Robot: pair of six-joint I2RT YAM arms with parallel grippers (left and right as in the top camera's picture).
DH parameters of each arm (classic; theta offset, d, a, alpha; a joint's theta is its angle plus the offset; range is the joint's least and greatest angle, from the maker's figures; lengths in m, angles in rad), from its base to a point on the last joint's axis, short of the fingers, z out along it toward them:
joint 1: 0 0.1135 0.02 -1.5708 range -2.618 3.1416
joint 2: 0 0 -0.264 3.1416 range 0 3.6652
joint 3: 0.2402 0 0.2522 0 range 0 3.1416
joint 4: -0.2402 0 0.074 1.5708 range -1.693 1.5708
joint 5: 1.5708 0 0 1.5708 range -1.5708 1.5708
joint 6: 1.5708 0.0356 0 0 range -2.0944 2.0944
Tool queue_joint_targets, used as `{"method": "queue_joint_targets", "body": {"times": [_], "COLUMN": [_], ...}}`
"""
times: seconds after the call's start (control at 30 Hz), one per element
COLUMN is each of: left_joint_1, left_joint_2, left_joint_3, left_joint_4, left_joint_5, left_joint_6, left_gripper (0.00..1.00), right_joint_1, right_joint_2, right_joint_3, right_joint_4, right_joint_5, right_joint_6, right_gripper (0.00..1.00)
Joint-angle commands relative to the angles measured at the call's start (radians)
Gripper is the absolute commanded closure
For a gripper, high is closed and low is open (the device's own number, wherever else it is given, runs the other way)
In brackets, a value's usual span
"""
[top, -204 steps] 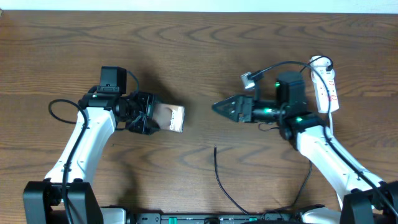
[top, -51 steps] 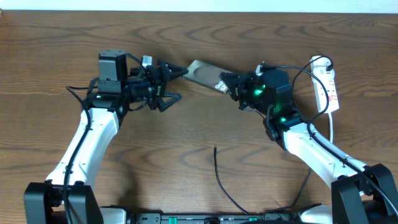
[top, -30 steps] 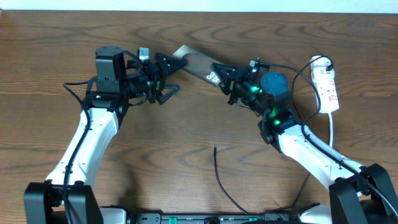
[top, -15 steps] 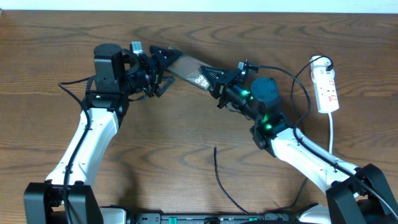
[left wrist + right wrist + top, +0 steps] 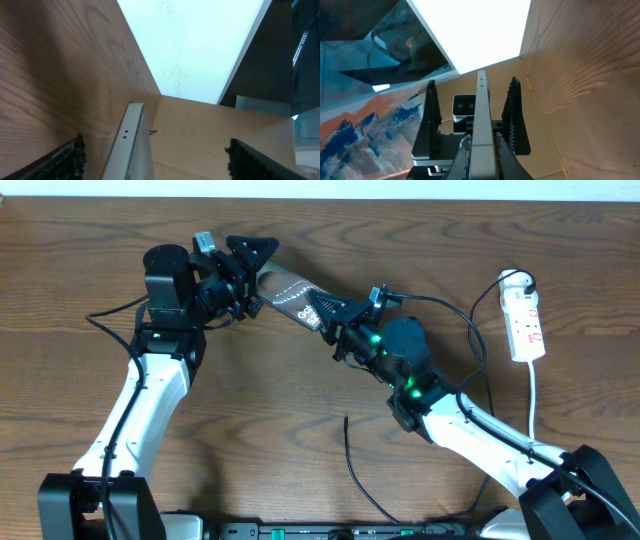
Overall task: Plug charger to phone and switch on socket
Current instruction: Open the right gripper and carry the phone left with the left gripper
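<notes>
The phone's lettered end should stay free to plug the charger [image 5: 358,475], so my left gripper will next grab the phone by the end [image 5: 270,282] opposite the lettering.
The phone [image 5: 287,288] hangs tilted above the table's far side, and my right gripper [image 5: 323,316] is shut on its lettered end. Its other end lies between the wide-apart fingers of my open left gripper [image 5: 253,274]. In the left wrist view the phone [image 5: 131,147] shows edge-on, nearer the left finger [image 5: 70,156], inside the left gripper [image 5: 156,147]. In the right wrist view my right gripper [image 5: 481,152] pinches the phone [image 5: 481,115], with the left gripper's fingers [image 5: 432,120] flanking its far end. The charger [image 5: 358,475] lies on the table, tip [image 5: 346,420] free. The socket [image 5: 525,315] lies at right.
The socket's white cord [image 5: 533,395] trails toward the front along the right side. The table's far edge [image 5: 320,198] runs close behind both grippers. The right arm's black cable [image 5: 455,305] loops in the air between the arm and the socket.
Both grippers and the phone have shifted toward the far edge. The right arm has stretched further left, and its gripper has closed on the phone, while the left gripper has opened wider.
</notes>
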Motion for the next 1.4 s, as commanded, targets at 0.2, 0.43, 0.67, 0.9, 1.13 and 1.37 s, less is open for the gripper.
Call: {"method": "queue_joint_targets", "body": {"times": [0.2,0.43,0.67,0.9,1.13,1.37], "left_joint_1": [0.002,0.002,0.002,0.002,0.002,0.002], "left_joint_2": [-0.002,-0.002,-0.002,-0.002,-0.002,-0.002], "left_joint_3": [0.006,0.006,0.006,0.006,0.006,0.006], "left_joint_4": [0.006,0.006,0.006,0.006,0.006,0.006], "left_joint_5": [-0.012,-0.008,-0.002,0.006,0.007,0.015], "left_joint_6": [-0.002,0.03,0.041,0.045,0.056,0.057], "left_gripper": [0.44,0.57,0.6,0.74,0.87,0.92], "right_joint_1": [0.018,0.023,0.035,0.039,0.06,0.061], "right_joint_2": [-0.008,-0.008,-0.008,-0.008,-0.008,-0.008], "right_joint_3": [0.016,0.016,0.016,0.016,0.016,0.016], "right_joint_4": [0.026,0.051,0.05,0.051,0.05,0.047], "right_joint_5": [0.003,0.003,0.003,-0.002,0.007,0.006], "right_joint_6": [0.016,0.024,0.023,0.023,0.023,0.023], "right_gripper": [0.99,0.99,0.98,0.98,0.98,0.98]}}
